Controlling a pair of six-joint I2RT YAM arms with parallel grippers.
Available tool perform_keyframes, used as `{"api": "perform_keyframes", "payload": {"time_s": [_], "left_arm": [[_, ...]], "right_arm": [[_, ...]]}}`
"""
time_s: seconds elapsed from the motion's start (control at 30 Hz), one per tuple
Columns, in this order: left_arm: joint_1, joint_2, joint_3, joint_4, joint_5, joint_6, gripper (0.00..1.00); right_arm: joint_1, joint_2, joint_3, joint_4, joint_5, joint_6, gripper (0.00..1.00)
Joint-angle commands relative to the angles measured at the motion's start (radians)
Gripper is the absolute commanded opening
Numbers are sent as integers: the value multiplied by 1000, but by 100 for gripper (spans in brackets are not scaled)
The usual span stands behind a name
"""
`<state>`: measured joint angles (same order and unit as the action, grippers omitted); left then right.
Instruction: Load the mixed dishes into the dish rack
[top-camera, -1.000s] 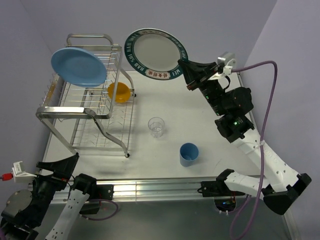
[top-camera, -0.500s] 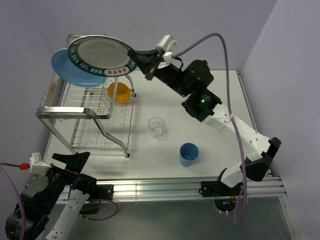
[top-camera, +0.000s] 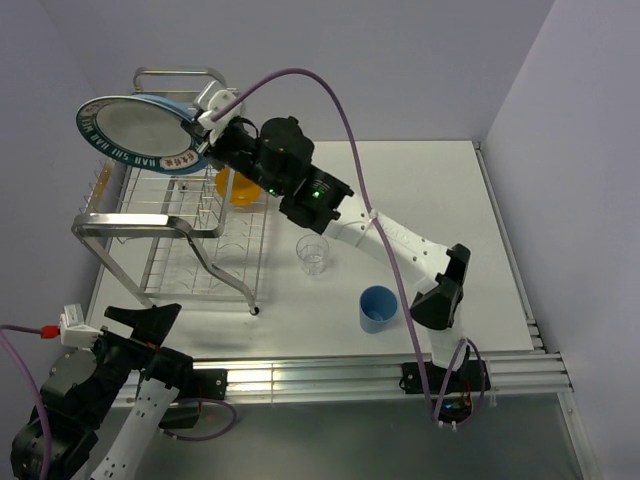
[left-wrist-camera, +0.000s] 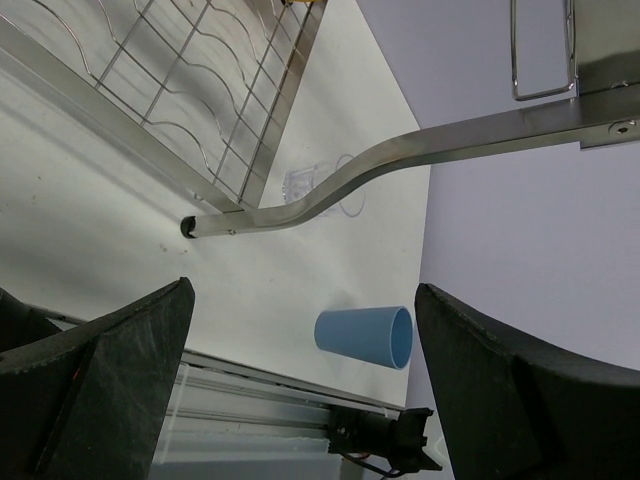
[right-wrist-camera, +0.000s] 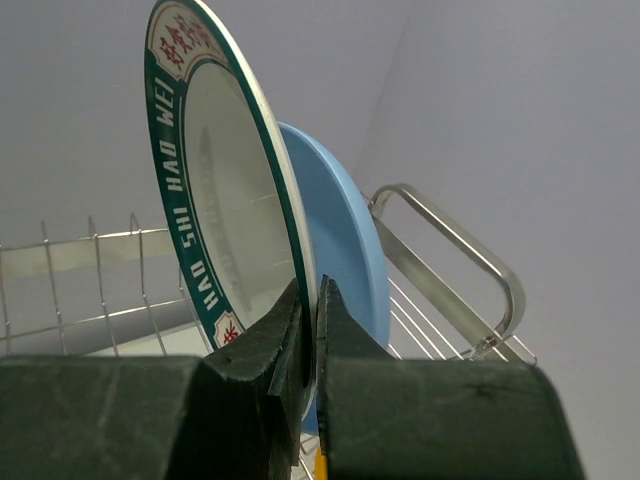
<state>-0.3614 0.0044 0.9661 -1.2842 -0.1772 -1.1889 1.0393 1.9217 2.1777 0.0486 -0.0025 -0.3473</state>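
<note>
The white plate's lettered rim slants away from the light-blue plate, so my right gripper should keep holding the white plate and lower it about 6 cm into the rack (top-camera: 170, 228) before letting go.
My right gripper (top-camera: 203, 137) is shut on the rim of the white plate with the dark teal lettered rim (top-camera: 135, 133) and holds it over the upper tier of the silver wire dish rack (top-camera: 170, 228). In the right wrist view the lettered plate (right-wrist-camera: 235, 215) stands upright just in front of the light-blue plate (right-wrist-camera: 345, 250), with my gripper (right-wrist-camera: 313, 300) pinching its edge. The orange-yellow bowl (top-camera: 240, 187) sits in the rack's lower tier. The clear glass (top-camera: 313, 254) and blue cup (top-camera: 378, 308) stand on the table. My left gripper (left-wrist-camera: 300, 340) is open and empty, with the cup (left-wrist-camera: 365, 337) beyond it.
The white table (top-camera: 420, 230) ends at a metal rail (top-camera: 330, 375) along its near edge. The rack's bent tubular leg (left-wrist-camera: 400, 150) crosses the left wrist view. Purple walls close in behind and on both sides.
My right arm has swung the lettered plate further left, from the right of the rack to over its left side, in front of the light-blue plate. The left arm stays still.
</note>
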Motion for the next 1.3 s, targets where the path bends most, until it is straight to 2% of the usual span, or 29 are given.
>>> {"api": "perform_keyframes", "payload": {"time_s": [0.0, 0.2, 0.4, 0.63, 0.83, 1.27], "left_arm": [[4, -144, 5, 17, 33, 18, 99], [4, -155, 9, 16, 45, 28, 99], [4, -169, 36, -12, 31, 26, 99], [4, -169, 49, -38, 21, 15, 99], [4, -170, 46, -49, 18, 8, 99], [4, -170, 46, -55, 24, 6, 99]], "right_arm": [[25, 29, 135, 42, 143, -21, 0], [36, 39, 94, 53, 157, -28, 0], [19, 25, 31, 43, 38, -61, 0], [-31, -1, -25, 53, -103, 2, 0], [-67, -3, -48, 50, -163, 51, 0], [-73, -49, -131, 77, -116, 103, 0]]}}
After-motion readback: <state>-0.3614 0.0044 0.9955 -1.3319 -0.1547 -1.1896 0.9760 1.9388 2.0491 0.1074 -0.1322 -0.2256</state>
